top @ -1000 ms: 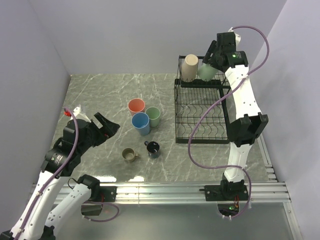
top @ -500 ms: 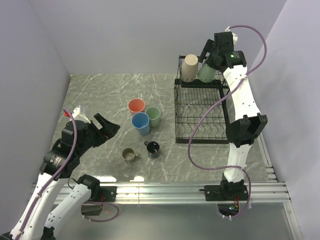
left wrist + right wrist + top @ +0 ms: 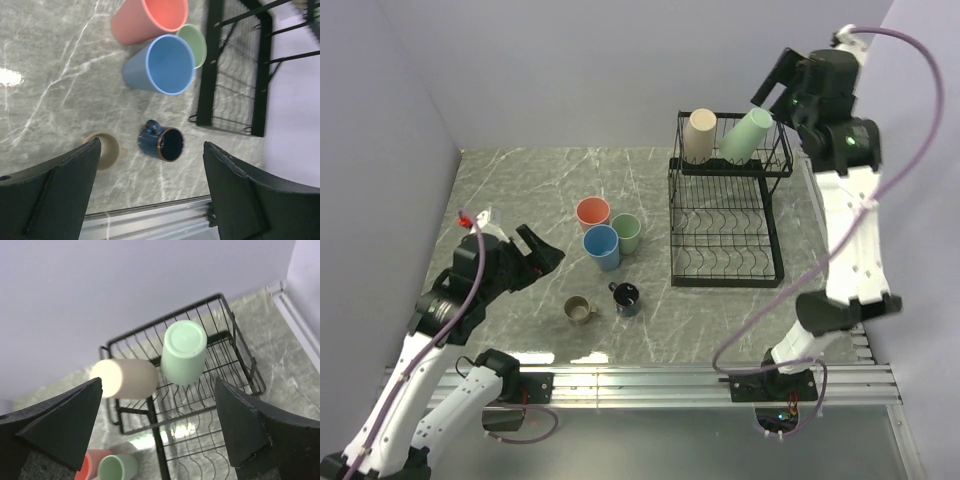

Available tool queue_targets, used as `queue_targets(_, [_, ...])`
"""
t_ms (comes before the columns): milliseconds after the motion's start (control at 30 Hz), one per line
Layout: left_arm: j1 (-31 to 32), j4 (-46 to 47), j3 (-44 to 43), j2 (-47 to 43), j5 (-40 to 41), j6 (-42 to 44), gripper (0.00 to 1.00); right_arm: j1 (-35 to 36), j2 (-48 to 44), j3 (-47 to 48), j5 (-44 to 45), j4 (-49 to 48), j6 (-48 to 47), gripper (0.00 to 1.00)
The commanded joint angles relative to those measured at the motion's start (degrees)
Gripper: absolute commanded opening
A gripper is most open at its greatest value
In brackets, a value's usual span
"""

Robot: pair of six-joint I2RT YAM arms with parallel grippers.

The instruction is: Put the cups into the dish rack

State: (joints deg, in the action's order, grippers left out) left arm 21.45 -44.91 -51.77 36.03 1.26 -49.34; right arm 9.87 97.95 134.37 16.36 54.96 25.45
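Observation:
I should next grab the blue cup with my left gripper by its rim (image 3: pixel 601 241) (image 3: pixel 169 65), so its base stays free and I can hand the cup over to my right gripper.
The black wire dish rack (image 3: pixel 672 225) stands at the right. A beige cup (image 3: pixel 699 135) and a pale green cup (image 3: pixel 747 135) lie upturned on its top tier; the right wrist view shows the beige cup (image 3: pixel 125 378), the green cup (image 3: pixel 184 352) and the rack (image 3: pixel 155 435) below. My right gripper (image 3: pixel 775 90) hovers open and empty above the rack. Salmon (image 3: pixel 592 213), blue (image 3: pixel 602 247) and pale green (image 3: pixel 626 233) cups stand together mid-table, with an olive mug (image 3: pixel 580 310) and a navy mug (image 3: pixel 626 297) in front. My left gripper (image 3: pixel 535 255) is open and empty, left of them.
In the left wrist view the open left gripper (image 3: pixel 150 200) looks down on the navy mug (image 3: pixel 162 143), the olive mug (image 3: pixel 104 150), the blue cup (image 3: pixel 162 65) and the rack (image 3: pixel 235 75). The walls stand close behind and right of the rack. A metal rail runs along the near edge.
My right gripper has let go of the pale green cup on the top tier and risen up and to the right. My left arm has shifted slightly.

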Motion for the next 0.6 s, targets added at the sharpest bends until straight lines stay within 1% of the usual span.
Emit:
queue_targets(0, [-0.2,2.0,-0.6,4.7,-1.5,3.0,0.88,0.2,-9.1,-5.1,-0.5,-1.0,1.6,1.00])
queue_targets(67, [-0.2,3.3,-0.2,6.2,-1.3,3.7,0.88,0.3,-13.0,-10.1,-3.8,-1.8,3.2,1.00])
queue_targets(100, [-0.2,4.2,0.5,7.5,-1.4,4.0,0.88,0.4,-17.2,-16.1,-4.7,-2.7,4.8,1.00])
queue_targets(133, [-0.2,5.0,0.9,8.3,-1.4,4.3,0.88,0.6,-19.4,-19.4,-5.6,-3.3,5.5,1.00])
queue_targets(167, [-0.2,6.6,1.1,9.0,-1.4,4.5,0.88,1.1,-23.6,-22.8,-6.3,-3.9,6.1,1.00])
queue_targets(200, [-0.2,7.3,1.4,10.9,-1.4,4.7,0.88,1.4,-25.7,-28.9,-7.2,-4.9,6.8,1.00])
queue_targets(267, [-0.2,9.1,1.4,13.1,-1.4,5.3,0.87,1.9,-31.0,-34.6,-7.7,-5.4,7.5,1.00])
queue_targets(300, [-0.2,9.7,1.4,15.4,-1.4,5.6,0.86,2.0,-32.5,-39.0,-8.3,-5.2,7.9,1.00])
queue_targets(400, [-0.2,11.7,1.3,20.5,-1.5,6.1,0.83,2.1,-37.5,-45.5,-9.4,-4.3,8.6,1.00])
queue_targets(567, [-0.2,16.4,1.1,26.0,-3.1,6.3,0.82,2.0,-43.1,-50.7,-9.1,-2.3,8.4,1.00])
